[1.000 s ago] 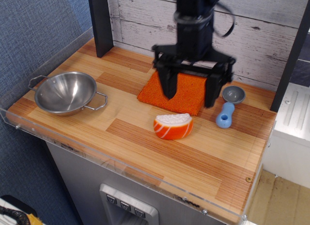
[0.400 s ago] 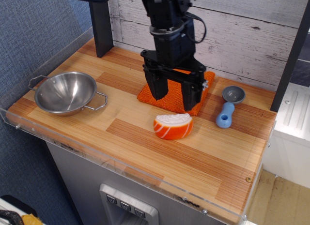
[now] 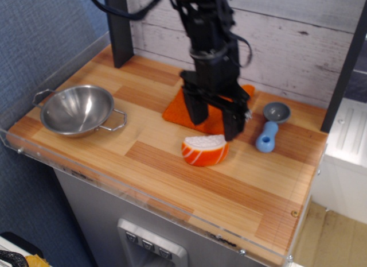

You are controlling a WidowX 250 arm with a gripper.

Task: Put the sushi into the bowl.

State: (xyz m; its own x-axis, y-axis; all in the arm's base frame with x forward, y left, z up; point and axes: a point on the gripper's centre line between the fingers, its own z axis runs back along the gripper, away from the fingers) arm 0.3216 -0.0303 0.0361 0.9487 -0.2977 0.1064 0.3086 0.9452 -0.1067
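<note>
Next, my gripper grabs the sushi by its white rice part [image 3: 203, 142], to put the sushi into the steel bowl [image 3: 77, 110].
The sushi [image 3: 205, 150], glossy orange with white stripes and a white rice face, lies on the wooden tabletop near the middle. My gripper [image 3: 217, 124] is open just behind and above it, fingers pointing down, one fingertip [image 3: 233, 131] close to the sushi's right back edge. It holds nothing. The steel bowl [image 3: 77, 110] with two wire loop handles stands empty at the left of the table, well apart from the sushi.
A flat orange cloth [image 3: 198, 109] lies behind the sushi, partly hidden by the gripper. A small grey scoop with blue handle [image 3: 269, 126] lies to the right. A dark post [image 3: 119, 28] stands at the back left. A clear rim [image 3: 143, 195] edges the table's front.
The gripper has come lower and nearer to the sushi's back, shifting left and then back right, with its fingers less wide open than one second ago. The sushi and bowl have not moved.
</note>
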